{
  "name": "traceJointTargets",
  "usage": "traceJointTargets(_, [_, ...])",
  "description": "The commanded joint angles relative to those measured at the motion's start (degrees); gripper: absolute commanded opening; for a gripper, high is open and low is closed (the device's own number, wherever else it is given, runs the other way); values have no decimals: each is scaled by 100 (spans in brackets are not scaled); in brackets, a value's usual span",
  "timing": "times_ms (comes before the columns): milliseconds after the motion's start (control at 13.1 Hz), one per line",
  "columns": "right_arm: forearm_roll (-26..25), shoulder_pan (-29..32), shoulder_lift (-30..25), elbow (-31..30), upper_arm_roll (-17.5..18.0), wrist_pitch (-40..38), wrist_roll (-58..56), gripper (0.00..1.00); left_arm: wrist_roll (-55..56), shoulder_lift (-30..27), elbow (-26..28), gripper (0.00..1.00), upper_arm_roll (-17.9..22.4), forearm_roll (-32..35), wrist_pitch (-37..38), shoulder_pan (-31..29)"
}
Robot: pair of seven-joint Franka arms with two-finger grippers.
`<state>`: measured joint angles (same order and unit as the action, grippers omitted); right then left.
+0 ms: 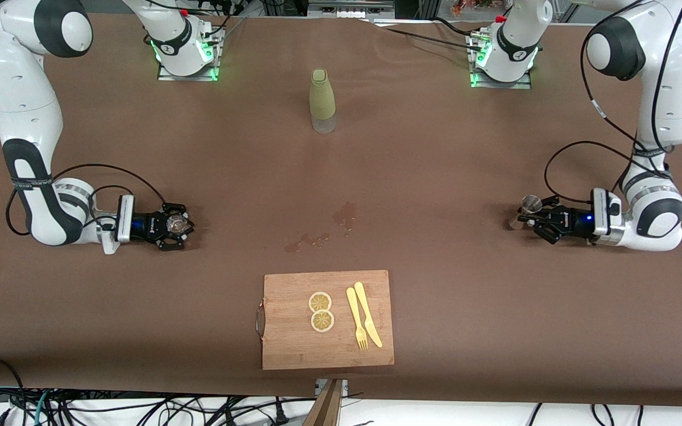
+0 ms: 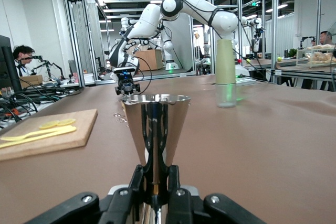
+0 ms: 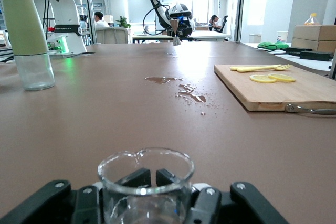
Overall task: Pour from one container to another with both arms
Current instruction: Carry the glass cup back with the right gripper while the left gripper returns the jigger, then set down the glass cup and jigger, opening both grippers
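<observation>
The metal cone cup's base (image 1: pixel 515 223) is above the brown cloth, so the left gripper needs to keep holding the cup and first move it about 9 cm across, away from the cutting board, and lower it about 5 cm, because the cup would fall if the left gripper opened now.
My right gripper (image 1: pixel 176 226) hangs low over the table toward the right arm's end, shut on a clear glass beaker (image 1: pixel 177 223) with a pour spout (image 3: pixel 137 154). In the right wrist view the beaker (image 3: pixel 144 187) stands upright between the fingers (image 3: pixel 137 177). My left gripper (image 1: pixel 531 218) is low over the left arm's end, shut on a shiny metal cone cup (image 1: pixel 532 204). That cup (image 2: pixel 156 121) stands upright with its wide mouth up, and the fingers (image 2: pixel 148 145) clamp its narrow lower part.
A bottle (image 1: pixel 322 100) with a green sleeve and clear base stands mid-table near the bases. A wet spill (image 1: pixel 344 216) marks the middle of the brown cloth. Nearest the front camera lies a wooden board (image 1: pixel 293 349) with two lemon slices (image 1: pixel 321 310) and a yellow knife and fork (image 1: pixel 363 322).
</observation>
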<state>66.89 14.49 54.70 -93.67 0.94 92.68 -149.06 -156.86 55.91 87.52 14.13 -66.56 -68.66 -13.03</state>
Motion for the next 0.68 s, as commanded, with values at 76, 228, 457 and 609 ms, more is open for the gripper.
traceJointTargets(76, [17, 203, 94, 51, 73, -137, -124, 44, -959, 182, 72, 0, 150, 363, 379, -322])
traceJointTargets(228, [-18, 212, 94, 24, 38, -145, -132, 100, -1179, 314, 72, 0, 256, 381, 555, -375])
traceJointTargets(457, [-97, 247, 68, 24, -120, -303, -106, 100, -1522, 455, 177, 0, 283, 548, 591, -463])
traceJointTargets(609, [-202, 247, 59, 24, -304, -522, -71, 100, -1663, 508, 213, 0, 283, 566, 591, -481])
